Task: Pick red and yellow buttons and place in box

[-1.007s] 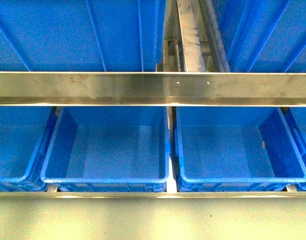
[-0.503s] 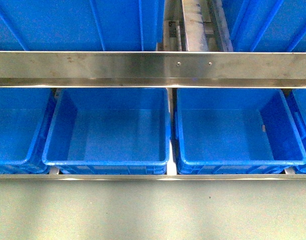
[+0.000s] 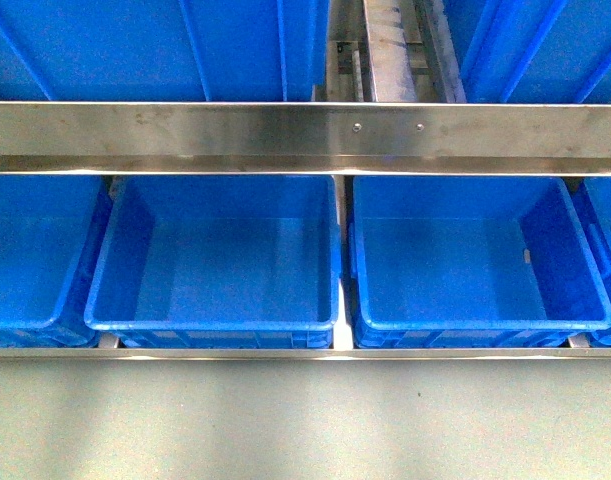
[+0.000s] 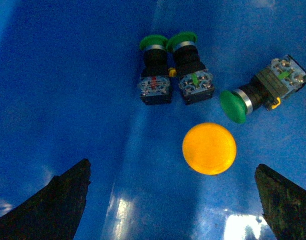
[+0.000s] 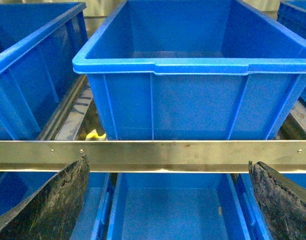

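Note:
Next, my left gripper grips the yellow button by its round cap (image 4: 209, 148) to get the button into the box.
In the left wrist view a yellow button (image 4: 209, 148) lies cap-up on a blue bin floor (image 4: 67, 100). My left gripper (image 4: 175, 205) is open above it, its dark fingers (image 4: 62, 200) wide apart, the button just beyond the gap. Three green-capped switch pieces lie past it: two side by side (image 4: 154, 70) (image 4: 188, 67) and one on its side (image 4: 263, 90). No red button shows. My right gripper (image 5: 168, 205) is open and empty, facing a steel rail (image 5: 153, 155) and a blue bin (image 5: 193, 65). Neither gripper shows in the front view.
The front view shows a steel shelf rail (image 3: 305, 135) over a row of blue bins, two whole ones at centre left (image 3: 215, 325) and centre right (image 3: 480, 325), with more bins above. A small yellow scrap (image 5: 95, 135) lies beside the bin in the right wrist view.
The front view shifted between one second and half a second ago: the rail and bins moved up in the picture. Since then it holds still.

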Robot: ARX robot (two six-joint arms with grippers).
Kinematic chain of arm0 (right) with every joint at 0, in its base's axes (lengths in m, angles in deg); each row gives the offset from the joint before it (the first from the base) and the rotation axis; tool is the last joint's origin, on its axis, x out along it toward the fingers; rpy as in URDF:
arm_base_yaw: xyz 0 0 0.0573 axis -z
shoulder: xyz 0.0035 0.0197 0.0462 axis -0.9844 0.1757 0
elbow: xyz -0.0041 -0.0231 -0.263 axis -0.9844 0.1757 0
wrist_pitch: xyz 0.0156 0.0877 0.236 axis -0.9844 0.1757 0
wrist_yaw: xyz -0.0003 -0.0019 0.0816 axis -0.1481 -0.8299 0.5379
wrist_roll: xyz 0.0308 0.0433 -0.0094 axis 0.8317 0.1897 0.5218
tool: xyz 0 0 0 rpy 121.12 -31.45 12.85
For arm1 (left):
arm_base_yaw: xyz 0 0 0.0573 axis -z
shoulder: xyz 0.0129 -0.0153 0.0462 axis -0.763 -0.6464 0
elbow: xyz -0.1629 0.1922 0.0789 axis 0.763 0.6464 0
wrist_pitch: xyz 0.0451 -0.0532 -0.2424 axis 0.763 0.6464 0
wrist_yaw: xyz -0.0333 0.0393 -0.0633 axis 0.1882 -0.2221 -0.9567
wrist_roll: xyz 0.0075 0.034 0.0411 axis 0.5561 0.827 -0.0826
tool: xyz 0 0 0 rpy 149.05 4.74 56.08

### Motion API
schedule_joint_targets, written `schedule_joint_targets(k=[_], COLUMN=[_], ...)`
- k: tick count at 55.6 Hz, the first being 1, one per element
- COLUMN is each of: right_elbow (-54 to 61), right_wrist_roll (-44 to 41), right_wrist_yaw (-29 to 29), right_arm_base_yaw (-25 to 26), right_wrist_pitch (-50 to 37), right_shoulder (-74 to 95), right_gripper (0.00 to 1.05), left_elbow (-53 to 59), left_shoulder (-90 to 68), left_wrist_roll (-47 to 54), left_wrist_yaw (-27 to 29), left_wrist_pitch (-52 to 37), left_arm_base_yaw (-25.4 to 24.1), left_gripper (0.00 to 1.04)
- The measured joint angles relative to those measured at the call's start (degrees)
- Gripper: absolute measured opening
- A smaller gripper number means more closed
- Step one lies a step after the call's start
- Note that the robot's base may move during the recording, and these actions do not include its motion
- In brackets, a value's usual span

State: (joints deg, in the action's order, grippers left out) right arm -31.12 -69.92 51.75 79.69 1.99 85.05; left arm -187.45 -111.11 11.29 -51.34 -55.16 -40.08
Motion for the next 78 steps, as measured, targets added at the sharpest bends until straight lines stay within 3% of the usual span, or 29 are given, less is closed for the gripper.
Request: schedule_joint_targets(k=[43,73,78], right_elbow=[0.0,0.0,0.0], right_wrist_roll=[-0.02,-0.02,-0.02], right_wrist_yaw=[0.0,0.0,0.0], right_arm_base_yaw=[0.0,0.0,0.0], right_wrist_pitch=[0.0,0.0,0.0], right_shoulder=[0.02,0.0,0.0], right_gripper=[0.97,0.97,0.97], left_elbow=[-4.48,-22.62,-25.59], left_shoulder=[-6.29,-17.64,-19.69], left_wrist_roll=[-2.03,-3.39,-3.48], left_wrist_yaw=[0.74,0.7,0.94], left_wrist_pitch=[1.05,8.44,9.57], left_arm_base_yaw=[0.46,0.09,0.09], left_gripper=[0.97,0.97,0.86])
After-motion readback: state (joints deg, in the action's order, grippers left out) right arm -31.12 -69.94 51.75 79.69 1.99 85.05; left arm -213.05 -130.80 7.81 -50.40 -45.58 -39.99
